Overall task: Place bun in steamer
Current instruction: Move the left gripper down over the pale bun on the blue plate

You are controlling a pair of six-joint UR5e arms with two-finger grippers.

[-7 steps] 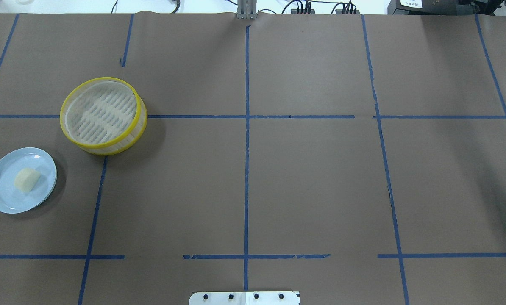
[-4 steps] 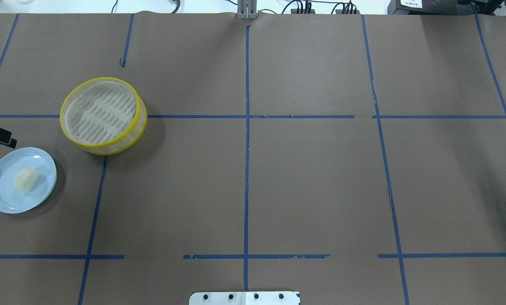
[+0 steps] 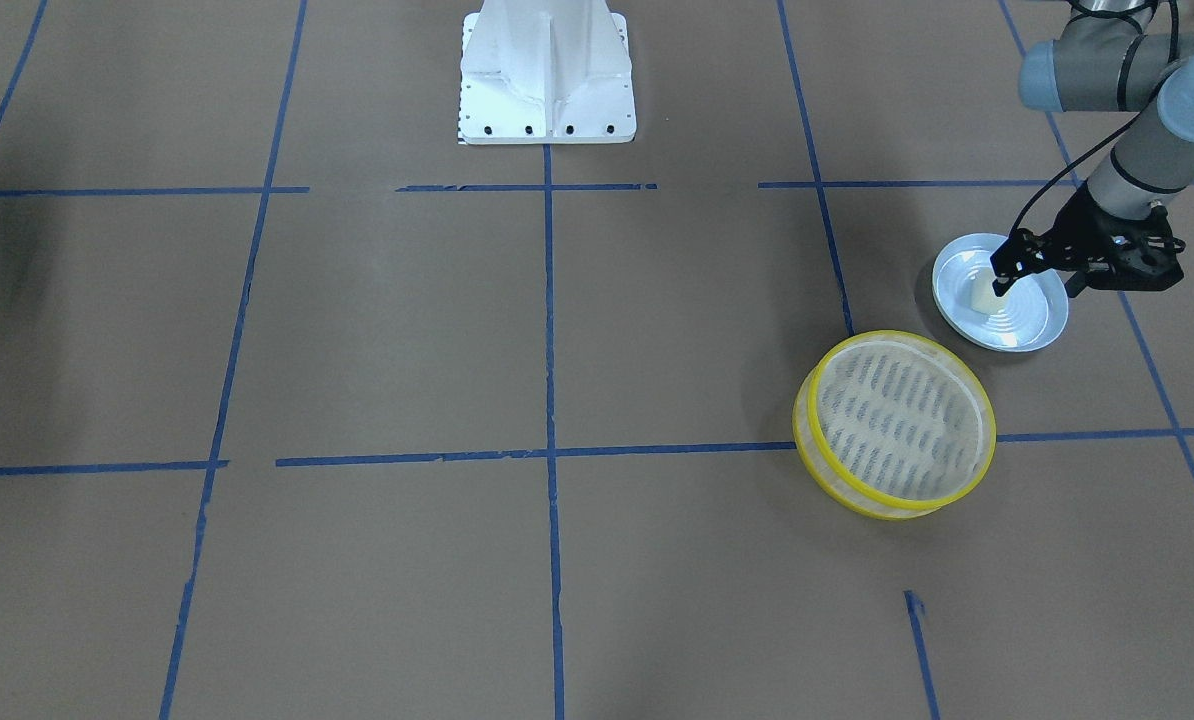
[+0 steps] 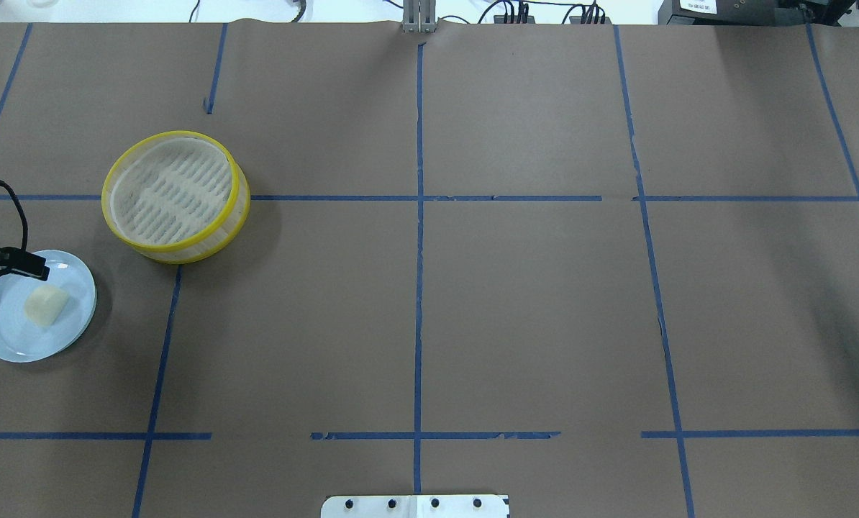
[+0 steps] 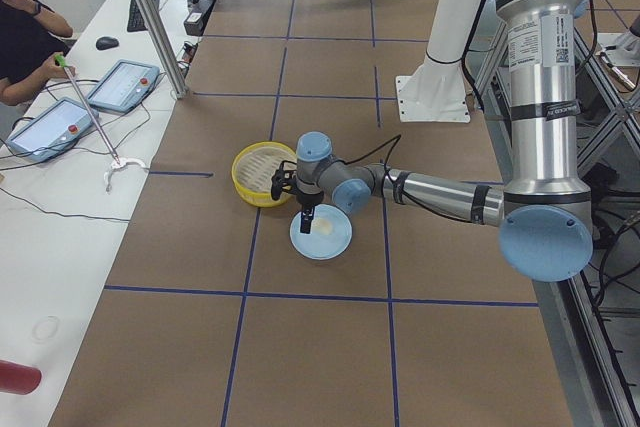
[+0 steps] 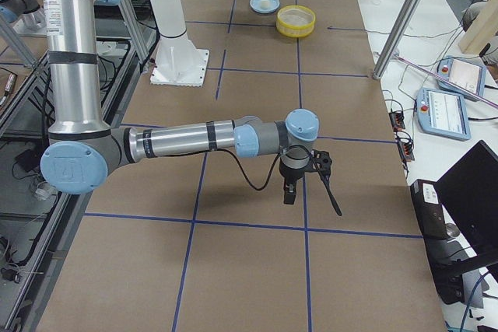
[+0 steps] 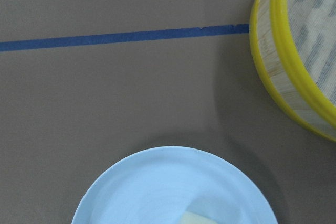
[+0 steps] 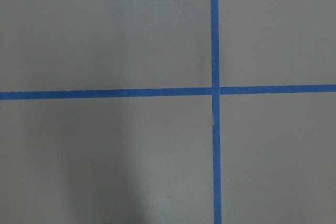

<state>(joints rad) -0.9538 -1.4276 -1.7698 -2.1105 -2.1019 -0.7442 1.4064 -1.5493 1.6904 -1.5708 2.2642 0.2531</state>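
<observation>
I should take hold of the cream-white bun by its body (image 3: 986,296) with my left gripper next. Then I can place it in the steamer (image 3: 899,420).
The bun (image 4: 44,304) is a small cream-white block lying on a pale blue plate (image 4: 5,338) at the table's left. It also shows in the front-facing view (image 3: 982,295) and at the bottom edge of the left wrist view (image 7: 202,217). The steamer (image 4: 237,216), with yellow rims and a slotted floor, stands empty beyond the plate (image 3: 807,440). My left gripper (image 3: 1037,288) hangs open just above the plate, one finger (image 4: 35,272) over its far rim beside the bun, holding nothing. My right gripper (image 6: 310,192) hovers over bare table far to the right; I cannot tell its state.
The table is brown paper with blue tape grid lines (image 4: 419,288). The white robot base (image 3: 547,75) stands at the near-middle edge. The steamer's wall (image 7: 286,51) lies close to the plate's rim (image 7: 157,153). Operators' tablets (image 5: 120,82) sit on a side bench.
My left gripper has come in from the table's left edge and moved toward the plate; its finger now reaches over the plate's rim. Bun, plate and steamer have not moved.
</observation>
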